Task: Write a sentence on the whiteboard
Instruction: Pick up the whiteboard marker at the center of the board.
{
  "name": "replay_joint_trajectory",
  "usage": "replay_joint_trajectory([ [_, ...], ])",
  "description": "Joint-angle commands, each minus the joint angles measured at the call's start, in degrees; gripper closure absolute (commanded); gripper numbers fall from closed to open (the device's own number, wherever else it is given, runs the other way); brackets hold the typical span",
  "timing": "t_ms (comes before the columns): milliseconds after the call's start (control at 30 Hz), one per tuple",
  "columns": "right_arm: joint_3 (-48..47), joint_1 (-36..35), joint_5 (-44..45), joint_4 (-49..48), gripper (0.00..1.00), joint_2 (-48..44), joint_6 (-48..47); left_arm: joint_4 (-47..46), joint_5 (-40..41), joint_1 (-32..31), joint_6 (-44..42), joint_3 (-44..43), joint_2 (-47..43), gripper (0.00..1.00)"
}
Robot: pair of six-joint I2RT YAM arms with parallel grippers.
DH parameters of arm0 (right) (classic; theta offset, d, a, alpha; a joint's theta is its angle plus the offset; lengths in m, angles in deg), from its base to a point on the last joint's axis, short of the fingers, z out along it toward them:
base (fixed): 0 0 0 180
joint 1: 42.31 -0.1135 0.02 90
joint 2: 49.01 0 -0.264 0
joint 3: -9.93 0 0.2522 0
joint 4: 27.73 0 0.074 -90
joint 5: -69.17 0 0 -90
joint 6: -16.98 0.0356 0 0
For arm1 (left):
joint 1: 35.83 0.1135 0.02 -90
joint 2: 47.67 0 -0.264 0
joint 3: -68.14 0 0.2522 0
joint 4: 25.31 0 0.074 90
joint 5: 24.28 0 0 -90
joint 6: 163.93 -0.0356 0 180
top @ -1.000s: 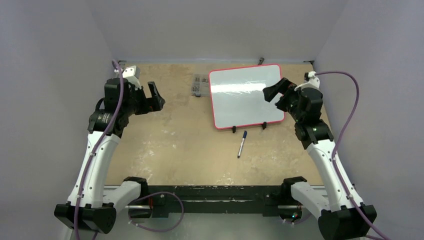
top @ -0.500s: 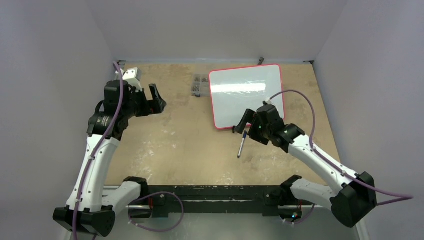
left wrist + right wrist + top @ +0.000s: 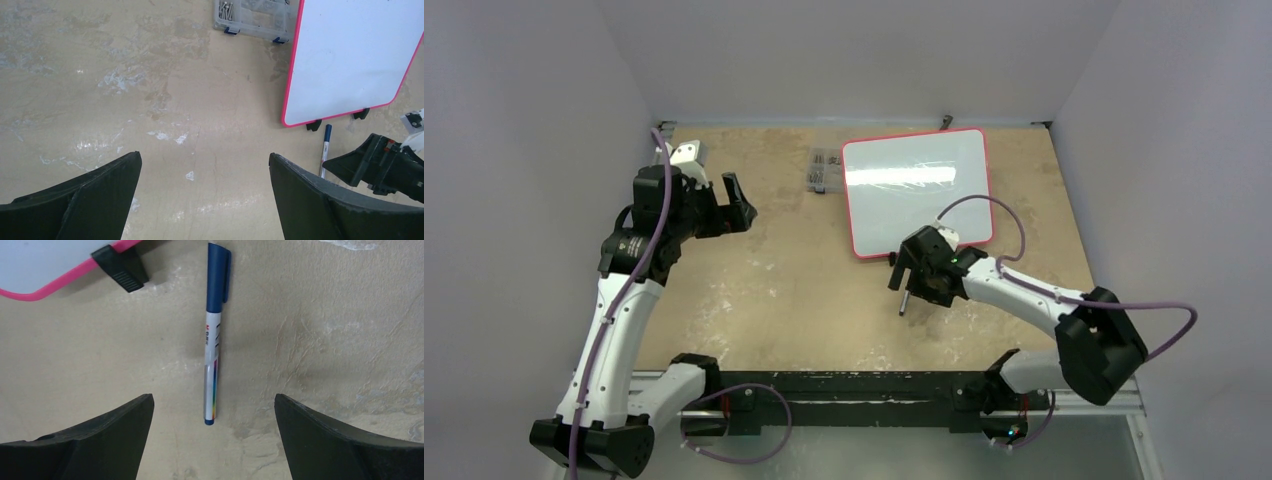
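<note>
I should next grab the marker pen by its white rear end (image 3: pixel 904 304) (image 3: pixel 210 391) with my right gripper, so that the blue cap stays free for my left gripper.
The whiteboard (image 3: pixel 914 185) with its red frame lies at the back right of the table, and its white face is blank: no sentence shows on it. A blue-capped white marker pen (image 3: pixel 214 350) lies on the table just in front of the board's feet. My right gripper (image 3: pixel 212 396) hovers open directly over the pen's rear end, one finger on each side, touching nothing. From above, the right gripper (image 3: pixel 907 275) covers most of the pen (image 3: pixel 903 304). My left gripper (image 3: pixel 734 200) is open and empty, raised over the table's left side, far from the whiteboard (image 3: pixel 350 55).
A clear plastic box of small parts (image 3: pixel 822 170) sits just left of the board's far corner. One black board foot (image 3: pixel 120 267) is close to the pen's cap. Grey walls enclose the table on three sides.
My right arm has swung from beside the board's right edge down and left, and now sits low over the pen. The left arm has not moved.
</note>
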Motion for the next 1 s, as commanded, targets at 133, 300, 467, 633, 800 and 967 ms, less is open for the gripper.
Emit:
replay_joint_trajectory([
  [133,-0.9,-2.1,5.1,-2.3,0.19,6.3,0.2,-0.5,-0.7,-0.4,-1.2,0.1,-0.5,0.0],
  [300,-1.9,-3.5,5.2,-3.4,0.38,10.7,0.0,-0.6,-0.4,-0.5,-1.2,0.4,-0.8,0.0],
  [467,-3.7,-6.0,7.8,-1.8,0.59,14.7,0.0,-0.5,-0.4,-0.6,-1.2,0.4,-0.8,0.0],
  [633,-2.9,-7.8,7.7,-1.4,0.95,15.5,-0.3,-0.6,0.0,-0.7,-1.3,0.4,-1.1,0.0],
  [800,-2.7,-9.3,7.7,1.4,1.0,13.5,-0.5,-0.5,0.1,-0.9,-1.6,0.9,-1.1,0.0],
  [967,-0.1,-11.0,4.1,4.4,1.0,6.9,-0.9,-0.8,-2.9,-1.1,-2.4,1.9,-1.5,0.04],
])
